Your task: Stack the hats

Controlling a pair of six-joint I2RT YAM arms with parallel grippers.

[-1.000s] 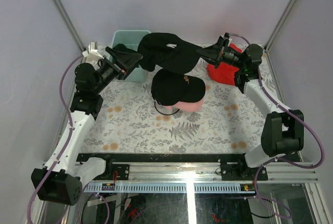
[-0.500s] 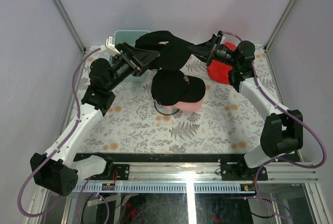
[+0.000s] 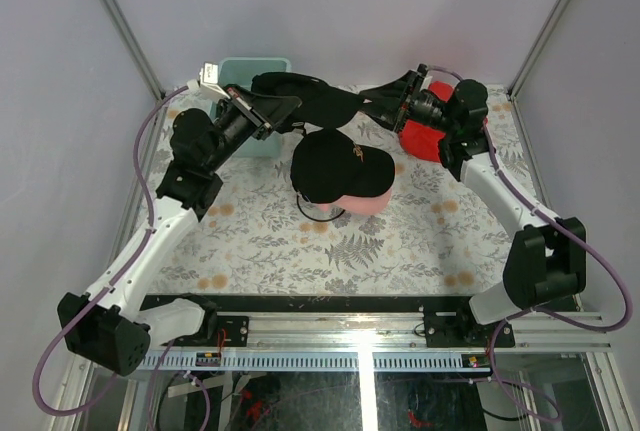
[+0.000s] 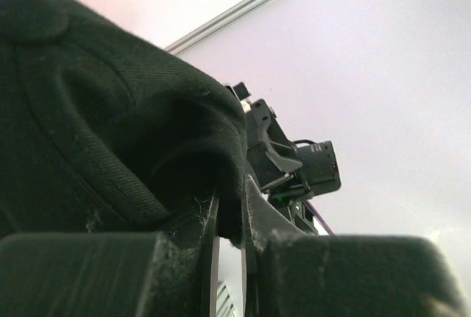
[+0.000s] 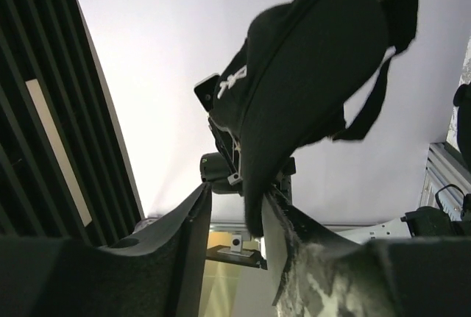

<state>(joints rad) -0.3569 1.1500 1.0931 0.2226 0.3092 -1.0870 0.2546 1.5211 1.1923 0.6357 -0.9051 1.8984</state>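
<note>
My right gripper should grab the black hat by its brim edge next. The opening of the black hat's top then stays free, so the hat can be stacked over the hats below.
A black hat hangs in the air at the back of the table, between both arms. My left gripper is shut on its edge; in the left wrist view the fabric is pinched between the jaws of the left gripper. My right gripper is open at the hat's other end. The right wrist view shows the right gripper with jaws apart and the hat leaning on one finger only. Below, another black hat sits on a pink hat.
A mint-green tub stands at the back left, just behind the left gripper. A red cloth lies at the back right under the right arm. The table has a floral cover, and frame posts rise at the back corners.
My left gripper has moved in and shut on the held hat's edge. The right gripper, shut on the hat before, has opened. The hat has shifted left and hangs flatter.
</note>
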